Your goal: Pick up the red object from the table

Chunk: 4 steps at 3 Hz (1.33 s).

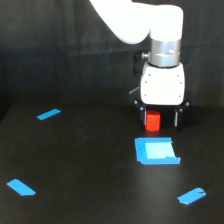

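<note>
The robot's gripper should pick up the red object from the table by grabbing its upright sides.
The red object (152, 121) is a small stubby block on the black table (75, 160), just behind the blue tape square (156, 151). My gripper (159, 123) hangs from the white arm directly over it, its two black fingers (141, 116) reaching down on either side. The fingers stand wider than the block, which sits nearer the finger on the exterior view's left, with a gap to the other one. The gripper is open. I cannot tell whether the block's base rests on the table or is slightly off it.
Three blue tape strips lie on the table: one at the back left (48, 114), one at the front left (21, 187), one at the front right (191, 196). A black curtain forms the backdrop.
</note>
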### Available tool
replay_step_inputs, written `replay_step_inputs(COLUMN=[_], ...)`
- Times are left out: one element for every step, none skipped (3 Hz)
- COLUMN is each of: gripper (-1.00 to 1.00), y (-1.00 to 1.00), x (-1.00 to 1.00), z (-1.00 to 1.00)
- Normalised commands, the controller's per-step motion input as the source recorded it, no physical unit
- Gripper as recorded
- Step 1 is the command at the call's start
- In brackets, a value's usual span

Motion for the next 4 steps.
replay_step_inputs(gripper=[-1.00, -0.98, -1.00, -1.00], y=[-0.17, -0.11, -0.20, -0.29], x=[-0.03, -0.04, 0.00, 0.03], z=[-0.06, -0.14, -0.08, -0.01])
